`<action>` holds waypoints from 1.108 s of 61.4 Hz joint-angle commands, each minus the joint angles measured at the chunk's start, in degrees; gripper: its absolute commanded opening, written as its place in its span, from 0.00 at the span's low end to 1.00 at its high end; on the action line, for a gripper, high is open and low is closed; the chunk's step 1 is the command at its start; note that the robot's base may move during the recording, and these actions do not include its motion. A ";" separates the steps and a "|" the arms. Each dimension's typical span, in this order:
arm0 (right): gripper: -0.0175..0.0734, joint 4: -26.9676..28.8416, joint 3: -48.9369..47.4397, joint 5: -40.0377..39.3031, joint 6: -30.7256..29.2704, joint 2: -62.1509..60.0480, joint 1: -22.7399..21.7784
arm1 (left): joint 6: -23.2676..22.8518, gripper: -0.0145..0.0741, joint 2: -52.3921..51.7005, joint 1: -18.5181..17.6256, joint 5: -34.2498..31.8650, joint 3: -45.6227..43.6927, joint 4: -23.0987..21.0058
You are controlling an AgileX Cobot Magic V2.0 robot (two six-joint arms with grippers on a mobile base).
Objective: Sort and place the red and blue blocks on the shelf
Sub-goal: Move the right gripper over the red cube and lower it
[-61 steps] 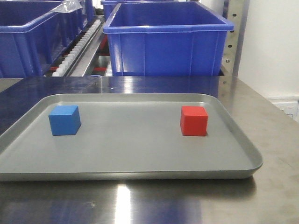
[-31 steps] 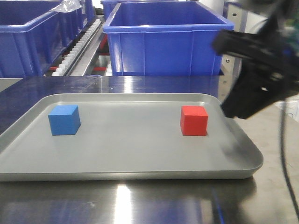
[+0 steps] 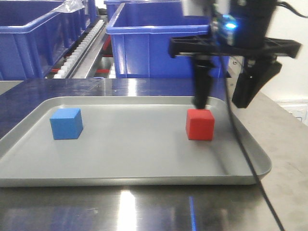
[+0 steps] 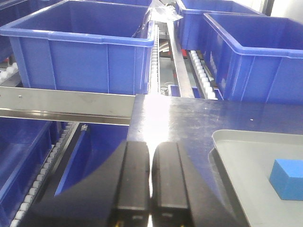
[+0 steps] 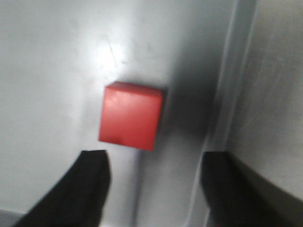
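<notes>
The right gripper grabs the red block by its two opposite sides next. Then it sorts the red block onto the shelf.
A red block lies on the right side of a grey tray, and a blue block lies on its left side. My right gripper hangs open above the tray's right part. Its left finger stands just over the red block and its right finger over the tray's right rim. From the right wrist the red block lies ahead of the open gripper, not between its fingers. My left gripper is shut and empty, left of the tray, with the blue block to its right. The shelf stands behind.
Large blue bins sit on the shelf's roller tracks behind the steel table. More blue bins show in the left wrist view. The right arm's cable hangs across the tray's right side.
My right gripper has come in from the right edge of the view and swung over the tray, ending above the red block. Neither block has moved.
</notes>
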 commanded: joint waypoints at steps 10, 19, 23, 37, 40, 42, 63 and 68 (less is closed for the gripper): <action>0.88 -0.10 -6.89 1.70 3.01 2.44 1.82 | -0.31 0.30 -0.84 -0.39 -4.46 1.32 -0.44; 0.88 -0.10 -6.89 1.42 6.26 4.23 1.82 | -0.31 0.30 -0.84 -0.39 -4.46 1.32 -0.44; 0.88 -0.10 -6.89 1.31 7.31 4.87 1.82 | -0.31 0.30 -0.84 -0.39 -4.46 1.32 -0.44; 0.88 -0.10 -6.89 -0.07 7.56 6.46 1.63 | -0.31 0.30 -0.84 -0.39 -4.46 1.32 -0.44; 0.88 -0.10 -6.89 -0.46 7.86 6.47 1.63 | -0.31 0.30 -0.84 -0.39 -4.46 1.32 -0.44; 0.88 -0.10 -6.89 -0.61 8.11 6.47 1.63 | -0.31 0.30 -0.84 -0.39 -4.46 1.32 -0.44; 0.88 -0.15 -6.89 -1.02 10.77 6.47 1.43 | -0.31 0.30 -0.84 -0.39 -4.46 1.32 -0.44; 0.88 -0.15 -6.89 -1.16 10.81 6.47 1.43 | -0.31 0.30 -0.84 -0.39 -4.46 1.32 -0.44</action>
